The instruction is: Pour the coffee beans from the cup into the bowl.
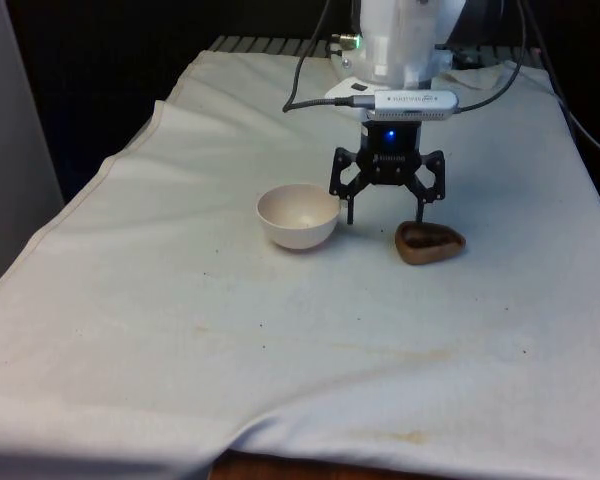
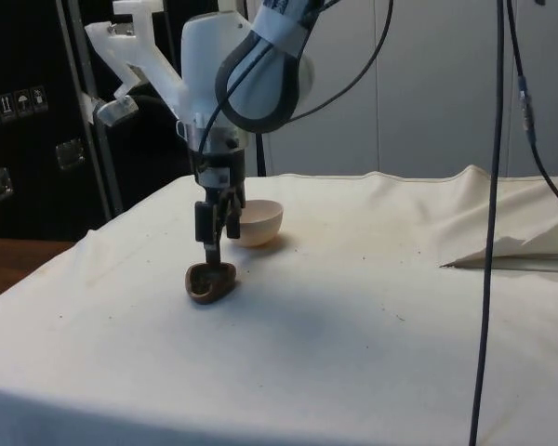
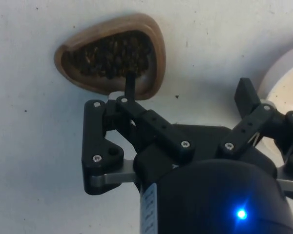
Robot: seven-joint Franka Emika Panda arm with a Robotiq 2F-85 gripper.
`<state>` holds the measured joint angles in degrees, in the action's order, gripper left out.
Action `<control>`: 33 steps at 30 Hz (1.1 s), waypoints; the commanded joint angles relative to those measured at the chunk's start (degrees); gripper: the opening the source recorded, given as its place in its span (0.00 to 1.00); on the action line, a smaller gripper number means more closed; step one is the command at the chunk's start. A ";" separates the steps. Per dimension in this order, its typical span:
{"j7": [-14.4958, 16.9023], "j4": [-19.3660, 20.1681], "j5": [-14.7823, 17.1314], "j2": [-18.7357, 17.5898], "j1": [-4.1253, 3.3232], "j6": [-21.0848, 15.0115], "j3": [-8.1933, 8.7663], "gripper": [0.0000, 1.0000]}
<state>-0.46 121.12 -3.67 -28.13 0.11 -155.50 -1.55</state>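
Note:
The cup is open and shallow and holds loose coffee beans. My gripper should next pinch the cup by the rim at its broad end (image 1: 401, 232) (image 3: 149, 91), so that the beans don't spill.
A brown wooden cup (image 1: 430, 242) (image 2: 210, 282), shallow and teardrop-shaped, stands on the white cloth with dark coffee beans (image 3: 112, 53) in it. To its left in the front view sits an empty cream bowl (image 1: 298, 215) (image 2: 259, 223) (image 3: 288, 92). My gripper (image 1: 385, 215) (image 2: 220, 249) (image 3: 188, 85) hangs low between the two, open and holding nothing. One fingertip (image 3: 130, 80) is at the cup's rim on the robot's side, over the edge of the beans. The other finger (image 3: 245, 92) is close to the bowl's rim.
Bare white cloth (image 1: 280, 350) stretches from the two vessels to the table's front edge. A raised fold of cloth (image 2: 511, 246) lies at the side view's right. A black cable (image 2: 498, 204) hangs down there in the foreground.

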 commanded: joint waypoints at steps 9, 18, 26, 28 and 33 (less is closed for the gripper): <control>0.86 -0.46 0.97 -1.78 0.80 -2.01 -1.15 1.00; 0.52 -0.57 0.63 -2.23 0.40 -2.23 -0.92 1.00; -0.63 -0.57 0.06 -2.23 -0.52 -2.23 -0.86 1.00; -0.74 -0.57 0.06 -2.23 -0.57 -2.23 -0.86 1.00; -1.15 -0.57 -0.06 -2.35 -1.15 -2.29 -0.92 1.00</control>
<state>-1.26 120.66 -3.61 -30.19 -0.80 -157.28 -2.58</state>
